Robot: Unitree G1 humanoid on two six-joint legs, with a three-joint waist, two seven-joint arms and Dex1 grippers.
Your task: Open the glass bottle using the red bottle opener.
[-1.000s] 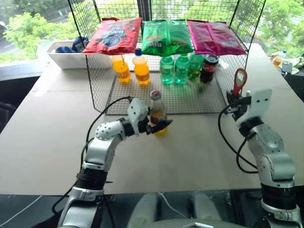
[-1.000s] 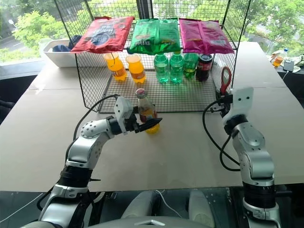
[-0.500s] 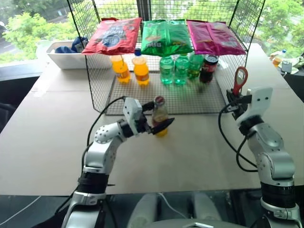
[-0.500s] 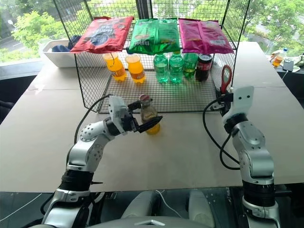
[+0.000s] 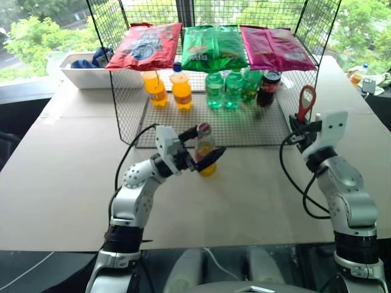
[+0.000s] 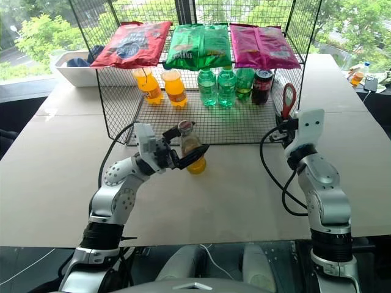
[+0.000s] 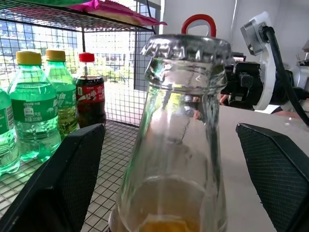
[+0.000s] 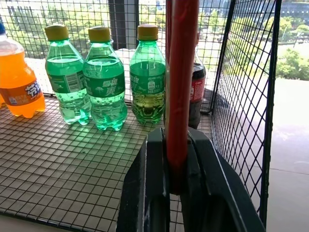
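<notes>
The left gripper grabs the bottle's wider part below the slim neck (image 5: 204,139) next. The glass bottle widens toward its body (image 5: 207,163), nearly filling the gap between my fingers.
The glass bottle (image 5: 205,151) stands on the table just in front of the wire rack, leaning a little, its crown cap (image 7: 186,46) on. My left gripper (image 5: 202,146) is open, one black finger (image 7: 63,179) on each side of the bottle's neck with clear gaps to the glass. Out to the right, my right gripper (image 5: 302,126) is shut on the handle of the red bottle opener (image 5: 307,99), which points straight up with its ring head on top. In the right wrist view the red bottle opener (image 8: 181,72) rises between the closed fingers.
The wire rack (image 5: 244,125) holds two orange bottles (image 5: 181,90), green bottles (image 5: 224,89) and a cola bottle (image 5: 269,87), with three snack bags (image 5: 214,46) on its top shelf. A white bin (image 5: 85,70) sits at the back left.
My left gripper has opened wider, risen and tipped upward, from around the bottle's label to beside its neck. The bottle now leans slightly. The right gripper and opener have stayed put.
</notes>
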